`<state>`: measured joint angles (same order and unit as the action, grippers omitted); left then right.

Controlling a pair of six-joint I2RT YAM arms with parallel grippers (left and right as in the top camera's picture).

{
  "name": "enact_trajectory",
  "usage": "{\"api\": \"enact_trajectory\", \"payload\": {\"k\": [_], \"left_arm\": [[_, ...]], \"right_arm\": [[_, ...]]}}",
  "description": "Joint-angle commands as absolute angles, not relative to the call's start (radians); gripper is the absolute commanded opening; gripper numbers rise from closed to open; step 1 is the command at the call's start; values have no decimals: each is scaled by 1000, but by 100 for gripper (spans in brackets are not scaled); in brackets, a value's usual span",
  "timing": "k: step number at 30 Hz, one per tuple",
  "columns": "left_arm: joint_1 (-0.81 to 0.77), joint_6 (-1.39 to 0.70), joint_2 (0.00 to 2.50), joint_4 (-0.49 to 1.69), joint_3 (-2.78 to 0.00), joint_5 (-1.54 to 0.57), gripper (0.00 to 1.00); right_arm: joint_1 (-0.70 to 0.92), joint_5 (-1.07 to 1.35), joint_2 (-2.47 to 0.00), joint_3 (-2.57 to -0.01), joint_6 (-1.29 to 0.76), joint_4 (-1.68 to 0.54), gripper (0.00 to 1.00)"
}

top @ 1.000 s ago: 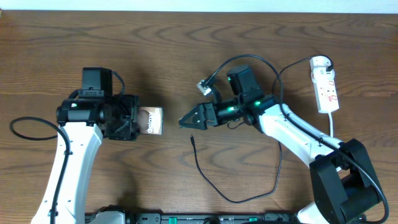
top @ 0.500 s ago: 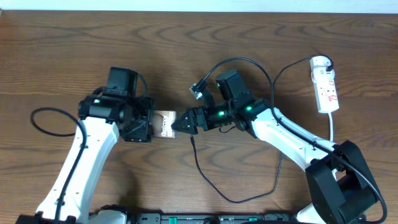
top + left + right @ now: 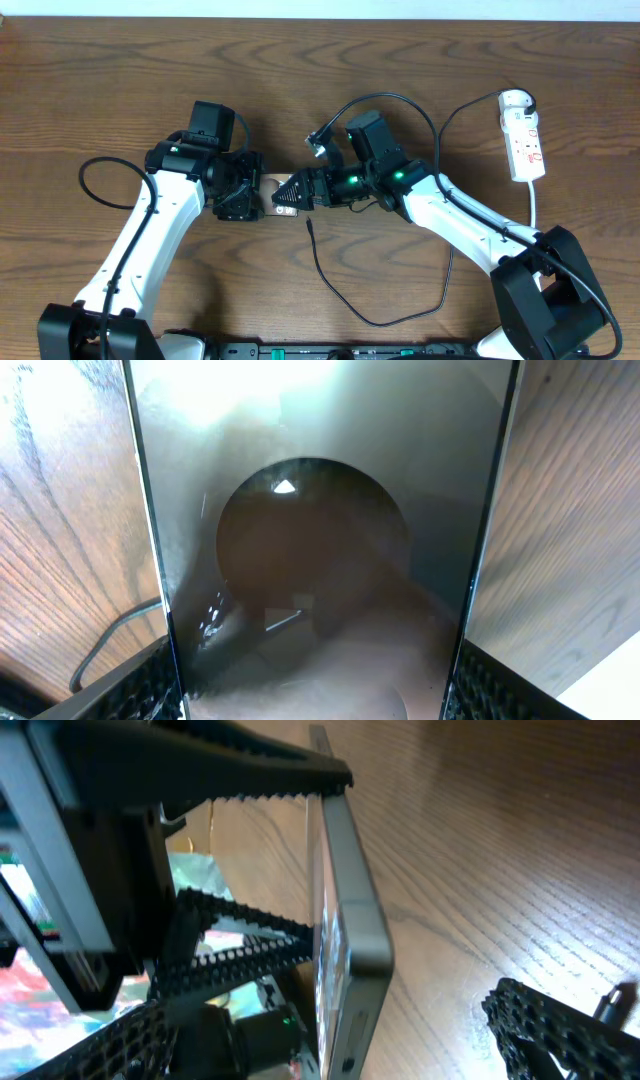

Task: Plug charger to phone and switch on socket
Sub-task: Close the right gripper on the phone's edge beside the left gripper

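The phone's near corner is just ahead of my right gripper's open fingers, so my right gripper now moves toward it before closing on it.
My left gripper is shut on the phone and holds it by its long edges well above the table. The glossy screen fills the left wrist view, with my left gripper at the bottom. My right gripper is open, its fingers either side of the phone's free end. In the right wrist view the phone shows edge-on between the fingers of my right gripper. The charger's plug tip lies loose on the table just below; its black cable loops toward the socket.
The white round adapter sits at the far end of the power strip, at the table's right edge. The strip's white cord runs down toward the right arm's base. A black arm cable loops left of the left arm.
My left arm has carried the phone to the right, toward the middle. My right gripper has moved left, and its fingers now stand around the phone's end. The charger tip has not moved.
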<state>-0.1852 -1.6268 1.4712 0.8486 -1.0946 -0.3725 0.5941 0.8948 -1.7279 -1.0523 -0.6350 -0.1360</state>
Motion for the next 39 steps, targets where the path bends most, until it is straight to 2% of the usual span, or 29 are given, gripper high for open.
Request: {"api": "enact_trajectory", "payload": {"k": [1,7,12,19,22,28,34,38,39], "left_arm": [[-188,-1637,1467,848,-1117,-428,7],[-188,-1637,1467,848,-1117,-464,7],[-188,-1655,1467,851,-1117,-517,8],[-188,-1655,1467,882,-1117,-516,7],[-188,-1655,1467,883,-1117,-517,7],[-188,-1655,1467,883,-1117,-517,7],[-188,-1655,1467,882,-1117,-516,8],[-188,-1655,1467,882,-1117,-516,7],[-188,-1655,1467,882,-1117,-516,7]], "right_arm": [[606,883,-1733,-1071,-731,-125,99],[635,785,-1733,-1071,-822,-107,99],[696,672,-1733,-1071,-813,-65,99],[716,633,-1733,-1071,-807,-63,98],[715,633,-1733,-1071,-807,-63,81],[715,627,-1733,-1071,-807,-62,58],[715,627,-1733,-1071,-807,-63,54],[715,626,-1733,-1071,-807,-63,39],[715,626,-1733,-1071,-807,-63,32]]}}
